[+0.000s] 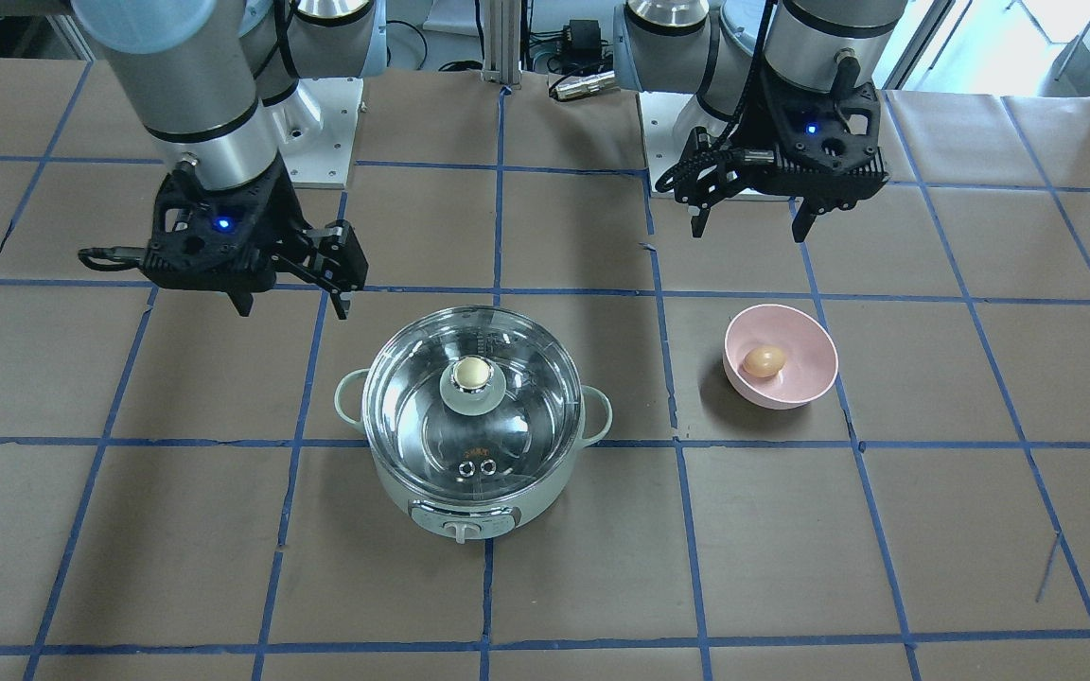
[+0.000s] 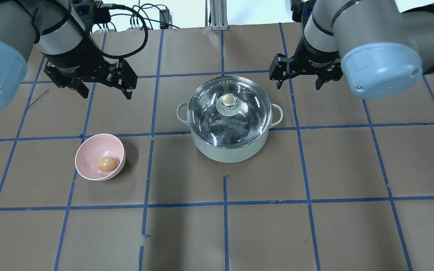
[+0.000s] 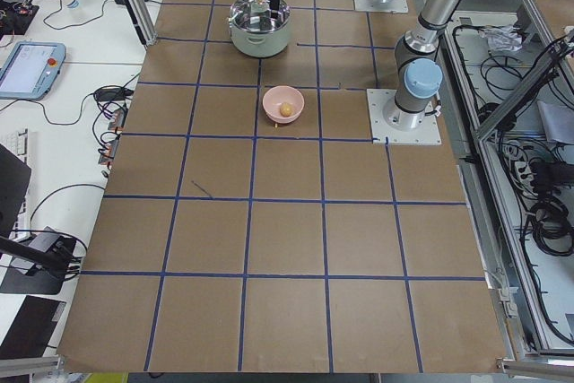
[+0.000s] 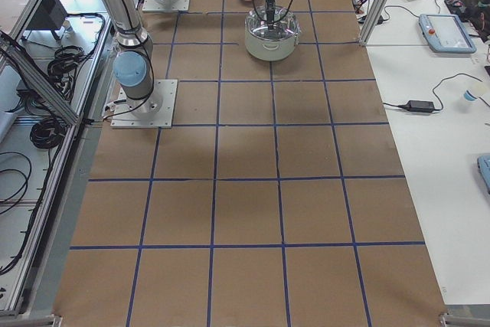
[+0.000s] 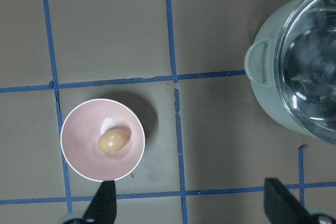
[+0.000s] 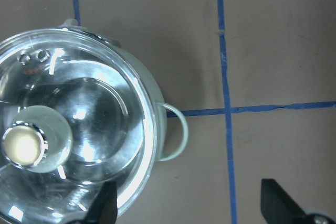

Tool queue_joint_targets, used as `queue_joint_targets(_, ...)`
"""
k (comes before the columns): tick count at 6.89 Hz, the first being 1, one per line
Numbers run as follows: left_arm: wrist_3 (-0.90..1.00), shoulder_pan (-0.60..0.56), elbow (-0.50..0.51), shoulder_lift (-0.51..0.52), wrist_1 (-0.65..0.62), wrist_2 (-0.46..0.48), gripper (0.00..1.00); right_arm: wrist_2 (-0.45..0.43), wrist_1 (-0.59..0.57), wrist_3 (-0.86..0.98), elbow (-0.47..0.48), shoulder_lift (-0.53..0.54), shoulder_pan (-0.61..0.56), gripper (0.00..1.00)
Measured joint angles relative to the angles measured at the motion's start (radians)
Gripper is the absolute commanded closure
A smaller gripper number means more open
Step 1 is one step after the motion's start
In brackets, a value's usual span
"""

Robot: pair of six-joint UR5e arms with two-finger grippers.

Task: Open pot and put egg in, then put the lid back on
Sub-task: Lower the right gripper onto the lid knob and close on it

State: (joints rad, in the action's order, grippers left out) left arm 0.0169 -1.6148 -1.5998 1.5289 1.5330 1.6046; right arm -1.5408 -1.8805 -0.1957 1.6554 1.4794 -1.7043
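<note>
The glass lid is too wide for my fingers. Next, my right gripper grips the glass lid by the narrow golden knob (image 1: 470,374) (image 6: 24,145) to open the pot.
The mint-green pot (image 2: 232,150) stands mid-table with the glass lid (image 2: 205,113) on it, golden knob (image 2: 228,99) up. The brown egg (image 2: 106,164) lies in a pink bowl (image 2: 89,150) on the robot's left. My left gripper (image 2: 106,94) is open and empty, hovering beyond the bowl. In its wrist view the egg (image 5: 113,141) lies ahead of the fingers. My right gripper (image 2: 299,86) is open and empty, just beyond the pot's right handle. Its wrist view shows the lid (image 6: 94,108) and knob (image 6: 23,145) to the left.
The table is brown paper with a blue tape grid. In the front-facing view the pot (image 1: 460,511) shows its control knob toward the operators, with the bowl (image 1: 810,350) to its right. Arm bases stand at the robot's edge.
</note>
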Motion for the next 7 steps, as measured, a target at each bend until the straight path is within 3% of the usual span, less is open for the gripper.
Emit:
queue_joint_targets(3,-0.001,0.000,-0.008,-0.006,0.001,0.000,0.00,0.000,-0.200,-0.209,-0.019,-0.159,-0.184,0.00)
queue_joint_targets(6,0.000,0.002,-0.009,-0.007,0.002,0.000,0.00,0.001,-0.251,-0.242,-0.019,-0.202,-0.223,0.03)
queue_joint_targets(7,0.000,0.003,-0.009,-0.007,0.001,0.000,0.00,0.000,-0.253,-0.237,-0.020,-0.205,-0.223,0.08)
